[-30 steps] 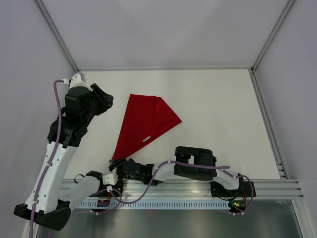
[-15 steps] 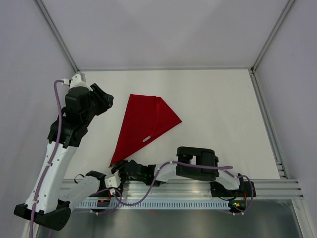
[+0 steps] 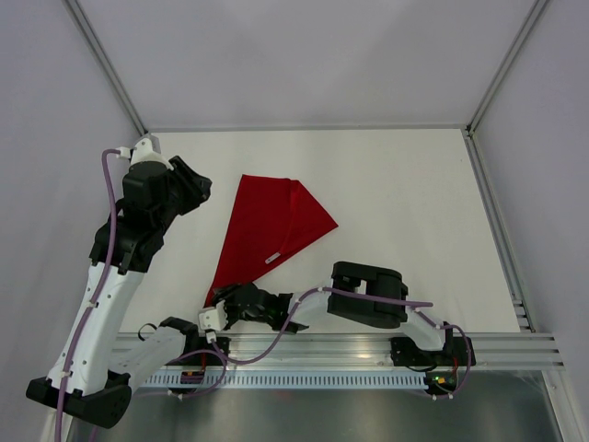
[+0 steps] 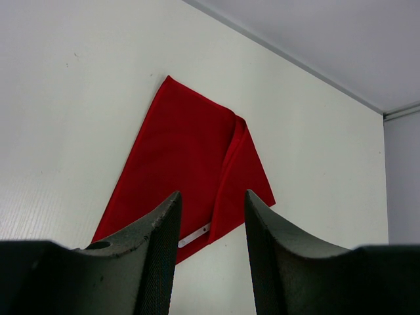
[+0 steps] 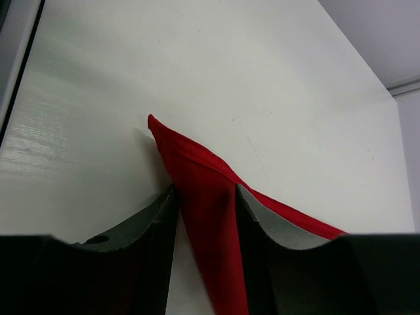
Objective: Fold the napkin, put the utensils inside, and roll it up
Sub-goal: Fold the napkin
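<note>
My right gripper will grab the napkin (image 3: 272, 226) next, and it will hold it by its narrow near tip (image 3: 213, 295). That tip will then be folded over the napkin.
The red napkin (image 3: 272, 226) lies folded into a long triangle on the white table (image 3: 405, 203), with its narrow tip pointing to the near left. My right gripper (image 3: 221, 297) is low at that tip. In the right wrist view the napkin's corner (image 5: 197, 164) runs between the gripper's (image 5: 205, 189) parted jaws, which are not closed on it. My left gripper (image 3: 201, 184) hangs open and empty above the table, left of the napkin. The left wrist view shows the napkin (image 4: 190, 144) beyond its gripper (image 4: 211, 197). No utensils are in view.
A small white tag (image 3: 270, 259) lies on the napkin's near edge. A metal rail (image 3: 368, 354) with cables runs along the table's near edge. White walls enclose the table at the left, the back and the right.
My right gripper has moved forward and slightly down along the near edge to the napkin's tip, which now sits between its jaws. The left arm has not moved.
</note>
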### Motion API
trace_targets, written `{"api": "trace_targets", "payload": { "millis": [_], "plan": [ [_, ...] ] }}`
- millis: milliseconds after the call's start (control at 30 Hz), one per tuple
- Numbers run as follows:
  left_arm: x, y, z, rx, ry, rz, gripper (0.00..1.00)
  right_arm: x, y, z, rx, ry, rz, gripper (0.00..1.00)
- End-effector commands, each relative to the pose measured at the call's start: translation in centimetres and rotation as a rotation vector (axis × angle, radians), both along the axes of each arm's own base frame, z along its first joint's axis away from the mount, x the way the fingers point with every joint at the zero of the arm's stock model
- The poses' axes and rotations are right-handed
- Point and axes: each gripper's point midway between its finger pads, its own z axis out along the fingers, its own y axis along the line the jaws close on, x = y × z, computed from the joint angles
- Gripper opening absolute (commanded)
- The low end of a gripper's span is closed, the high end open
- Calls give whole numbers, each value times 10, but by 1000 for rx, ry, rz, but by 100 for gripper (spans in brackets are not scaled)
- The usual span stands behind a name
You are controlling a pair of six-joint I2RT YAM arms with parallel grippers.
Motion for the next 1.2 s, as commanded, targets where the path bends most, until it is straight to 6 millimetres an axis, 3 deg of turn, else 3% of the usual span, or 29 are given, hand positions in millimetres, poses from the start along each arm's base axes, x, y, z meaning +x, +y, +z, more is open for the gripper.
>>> {"api": "trace_targets", "payload": {
  "millis": [0, 167, 533, 800, 1167],
  "plan": [
    [4, 1, 11, 14, -43, -3, 49, -12, 11, 33, 82, 23, 49, 46],
    [6, 0, 8, 18, -32, -5, 49, -13, 10, 29, 73, 31, 53, 44],
    [10, -4, 3, 18, -26, -16, 49, -11, 8, 23, 70, 31, 35, 22],
    [12, -4, 3, 18, -33, -19, 49, 5, 10, 42, 115, 51, -27, 12],
    [14, -8, 6, 0, -48, -32, 49, 46, 5, 76, 182, 131, -173, 1]
  ]
}}
